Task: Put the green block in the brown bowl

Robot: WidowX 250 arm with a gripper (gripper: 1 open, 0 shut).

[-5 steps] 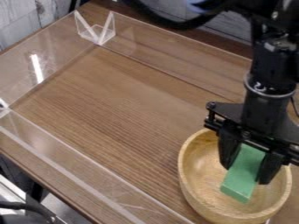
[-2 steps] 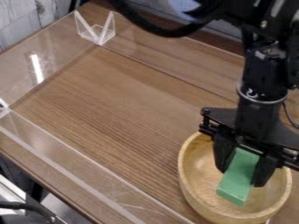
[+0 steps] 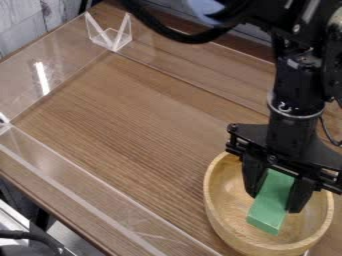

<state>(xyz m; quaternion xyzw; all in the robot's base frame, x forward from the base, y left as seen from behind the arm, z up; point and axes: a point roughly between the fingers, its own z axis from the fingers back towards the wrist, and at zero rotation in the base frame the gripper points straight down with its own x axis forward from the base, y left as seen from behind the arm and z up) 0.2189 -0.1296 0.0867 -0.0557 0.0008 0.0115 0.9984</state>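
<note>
My gripper is ready to open. The green block's lower end is down inside the brown bowl's rim [image 3: 227, 222], so the block would stay in the bowl.
The green block [image 3: 274, 205] is a bright green bar, held tilted with its lower end down inside the brown bowl [image 3: 225, 222], a round light wooden bowl at the table's front right. My gripper [image 3: 278, 186] comes straight down over the bowl, its black fingers shut on the block's upper part. Whether the block's lower end touches the bowl's floor I cannot tell.
Clear acrylic walls [image 3: 54, 165] border the wooden table [image 3: 134, 120] along the left and front. A small clear stand [image 3: 110, 32] sits at the back left. The arm's black body [image 3: 297, 90] rises above the bowl.
The gripper with the green block has shifted slightly left and lower inside the bowl. The grip has not changed.
</note>
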